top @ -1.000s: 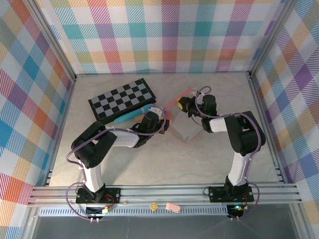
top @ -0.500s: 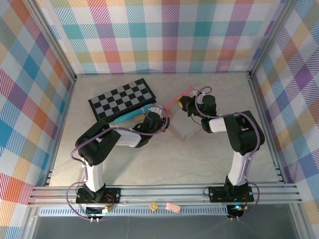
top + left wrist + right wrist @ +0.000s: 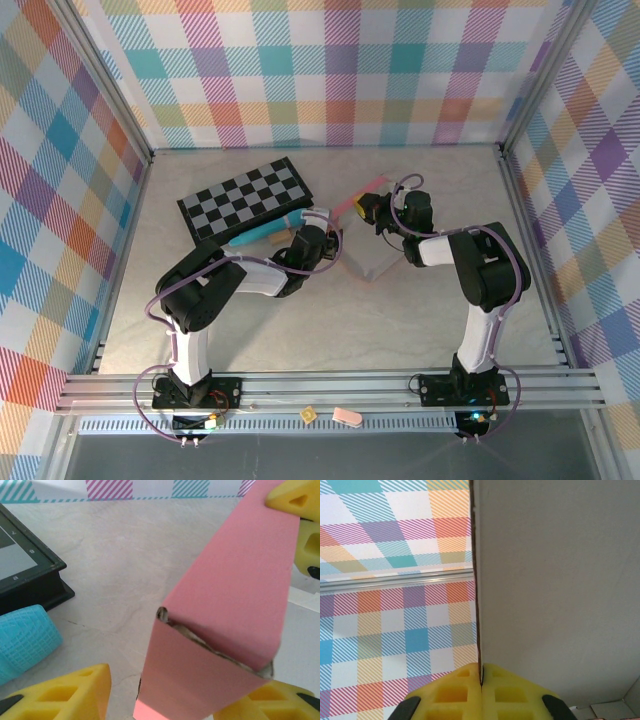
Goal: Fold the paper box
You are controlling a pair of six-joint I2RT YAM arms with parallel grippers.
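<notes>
The left gripper pinches the folded pink side of the box at its end corner next, which frees my right gripper to fold the box (image 3: 368,256).
The paper box (image 3: 368,256) lies right of the table's middle with its greyish inner face up, and a pink flap (image 3: 371,185) is raised at its far side. My left gripper (image 3: 329,240) is at the box's left edge. In the left wrist view it (image 3: 175,690) stands open, with a folded pink wall (image 3: 225,595) between its yellow fingers (image 3: 75,695). My right gripper (image 3: 372,210) is at the far side of the box. In the right wrist view it (image 3: 481,672) is shut on the thin edge of an upright panel (image 3: 560,580), grey face to the right.
A black-and-grey checkered board (image 3: 245,200) lies at the back left, and a teal bar (image 3: 262,234) sits just in front of it, close to my left wrist. Plaid walls enclose the table. Two small bits (image 3: 345,415) rest on the front rail.
My left gripper has slid right, up against the box's left edge. The grey panel has drawn in and now looks smaller. The right gripper has held its place on the flap.
</notes>
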